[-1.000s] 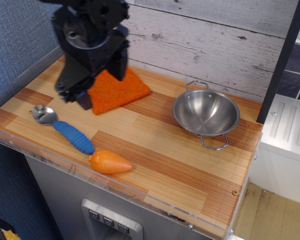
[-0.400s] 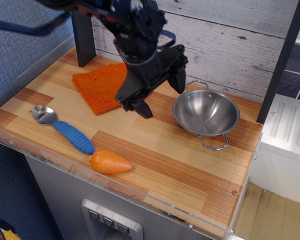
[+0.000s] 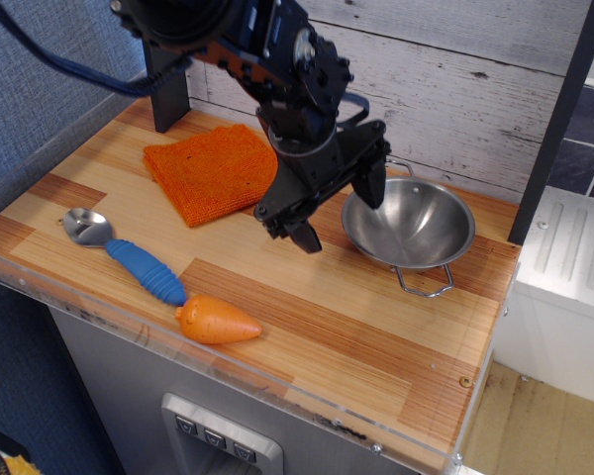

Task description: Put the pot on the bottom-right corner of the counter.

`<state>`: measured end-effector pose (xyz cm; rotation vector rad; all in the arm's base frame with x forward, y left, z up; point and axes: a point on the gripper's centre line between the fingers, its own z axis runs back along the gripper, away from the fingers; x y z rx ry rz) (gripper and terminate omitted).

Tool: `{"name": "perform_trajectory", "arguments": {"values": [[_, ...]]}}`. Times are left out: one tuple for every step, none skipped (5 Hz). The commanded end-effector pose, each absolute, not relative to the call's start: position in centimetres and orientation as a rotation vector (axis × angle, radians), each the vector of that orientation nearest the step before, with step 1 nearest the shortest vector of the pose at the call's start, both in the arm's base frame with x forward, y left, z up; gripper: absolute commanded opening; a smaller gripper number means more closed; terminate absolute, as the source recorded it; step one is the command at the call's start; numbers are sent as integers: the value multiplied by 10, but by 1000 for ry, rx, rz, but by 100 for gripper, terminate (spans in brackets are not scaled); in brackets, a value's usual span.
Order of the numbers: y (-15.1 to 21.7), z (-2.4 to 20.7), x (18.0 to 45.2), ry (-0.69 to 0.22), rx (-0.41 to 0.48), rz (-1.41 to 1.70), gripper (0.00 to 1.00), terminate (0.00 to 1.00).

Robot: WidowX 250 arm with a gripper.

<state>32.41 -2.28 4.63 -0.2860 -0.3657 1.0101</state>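
The gripper grabs the pot's rim between the wire handles next, to set the pot (image 3: 416,226) on the counter's corner.
The pot (image 3: 416,226) is a shiny steel bowl with two wire loop handles, standing upright at the back right of the striped wooden counter (image 3: 307,327). My black gripper (image 3: 339,210) is open and empty. One finger (image 3: 301,234) hangs over the counter just left of the pot's rim; the other finger (image 3: 374,184) is over the pot's left inner side. The arm hides the pot's far-left rim. Whether a finger touches the rim cannot be told.
An orange cloth (image 3: 210,170) lies at the back left. A metal spoon with a blue handle (image 3: 129,257) and an orange toy carrot (image 3: 216,321) lie near the front edge. A white ribbed surface (image 3: 572,252) adjoins on the right; a dark post (image 3: 559,119) stands between.
My gripper has moved from over the orange cloth rightward to the pot's left rim and lowered, still open. The pot and other objects have not moved.
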Motion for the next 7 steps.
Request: {"name": "perform_trajectory", "arguments": {"values": [[-35,41,338,-342,-300,949,100,0],[-42,33,346,-329,-258,902,100,0],[-41,36,344,-371,-241,897,0,0],[-40,42,341,-383,-241,878,0,0],[-37,48,340,-388,-248,877,0,0],[-34,50,341,-382,-268,866,0,0],[-30,51,339,-377,-269,869,0,0]]}}
